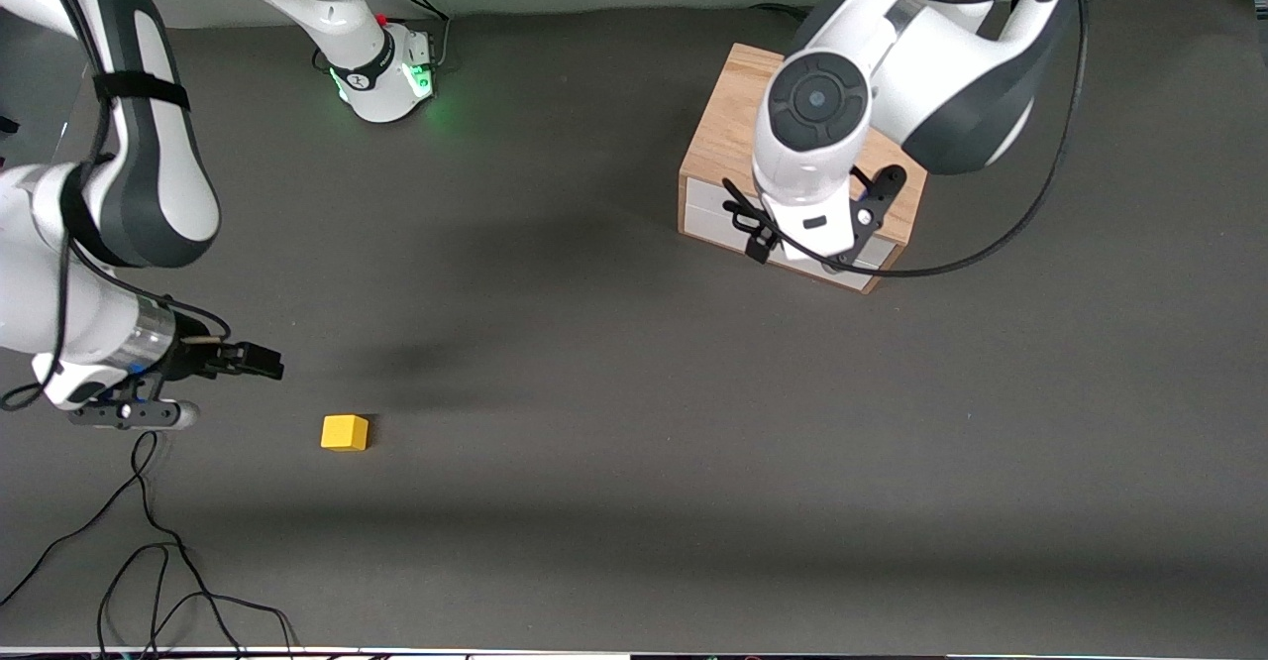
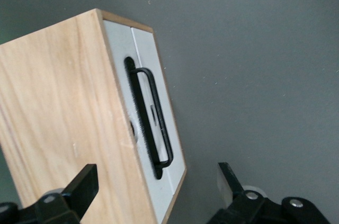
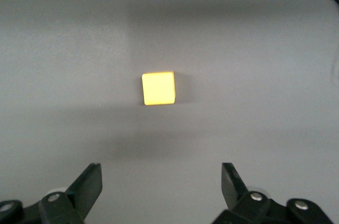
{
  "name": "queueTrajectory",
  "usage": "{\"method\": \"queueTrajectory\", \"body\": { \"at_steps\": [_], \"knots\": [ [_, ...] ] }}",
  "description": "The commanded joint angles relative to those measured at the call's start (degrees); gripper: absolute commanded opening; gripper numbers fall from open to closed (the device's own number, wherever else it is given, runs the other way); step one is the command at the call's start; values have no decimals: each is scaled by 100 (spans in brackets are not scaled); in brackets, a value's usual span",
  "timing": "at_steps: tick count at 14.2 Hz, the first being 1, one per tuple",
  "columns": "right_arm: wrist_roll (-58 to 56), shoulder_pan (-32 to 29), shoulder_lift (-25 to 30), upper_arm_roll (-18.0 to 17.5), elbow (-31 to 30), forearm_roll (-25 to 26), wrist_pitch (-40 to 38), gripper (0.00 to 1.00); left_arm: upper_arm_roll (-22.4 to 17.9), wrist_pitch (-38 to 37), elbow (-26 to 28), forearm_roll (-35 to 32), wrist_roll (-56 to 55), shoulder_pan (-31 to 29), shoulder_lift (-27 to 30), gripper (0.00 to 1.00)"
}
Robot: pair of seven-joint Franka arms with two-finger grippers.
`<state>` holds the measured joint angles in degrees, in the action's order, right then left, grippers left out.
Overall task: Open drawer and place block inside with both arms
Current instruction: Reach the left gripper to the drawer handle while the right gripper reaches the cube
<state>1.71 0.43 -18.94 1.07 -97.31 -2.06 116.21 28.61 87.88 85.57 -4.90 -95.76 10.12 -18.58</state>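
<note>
My right gripper picks up the yellow block by its sides next, to place it inside the drawer (image 1: 705, 212).
The light wooden box (image 1: 731, 123) stands toward the left arm's end of the table. Its drawer (image 1: 705, 212) is shut, white front facing the front camera. My left gripper (image 1: 812, 236) hangs open over the box's front edge. In the left wrist view its fingers (image 2: 85, 182) straddle that edge, above the drawer front (image 2: 147, 49) and black bar handle (image 2: 153, 118), touching neither. The yellow block (image 1: 345, 432) lies on the table toward the right arm's end. My right gripper (image 1: 260, 361) is open and empty, well above the table; the block (image 3: 158, 88) shows ahead of the gripper (image 3: 160, 181).
Loose black cables (image 1: 149, 561) lie on the table near the front camera at the right arm's end. A cable (image 1: 991, 244) loops from the left arm beside the box. The right arm's green-lit base (image 1: 388, 75) stands at the robots' edge.
</note>
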Motion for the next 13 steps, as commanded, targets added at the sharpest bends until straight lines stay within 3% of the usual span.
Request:
{"method": "queueTrajectory", "body": {
  "at_steps": [1,5,13],
  "knots": [
    [-74,18,-390,-2,177,82,305,100,13,168,-85,-29,-127,-176,-242,100],
    [-83,36,-672,-19,151,91,666,100,-30,624,204,-90,-188,-220,-691,100],
    [-57,264,-1682,-19,186,91,2036,100,-57,1662,1470,-117,-803,-133,-691,100]
  ]
}}
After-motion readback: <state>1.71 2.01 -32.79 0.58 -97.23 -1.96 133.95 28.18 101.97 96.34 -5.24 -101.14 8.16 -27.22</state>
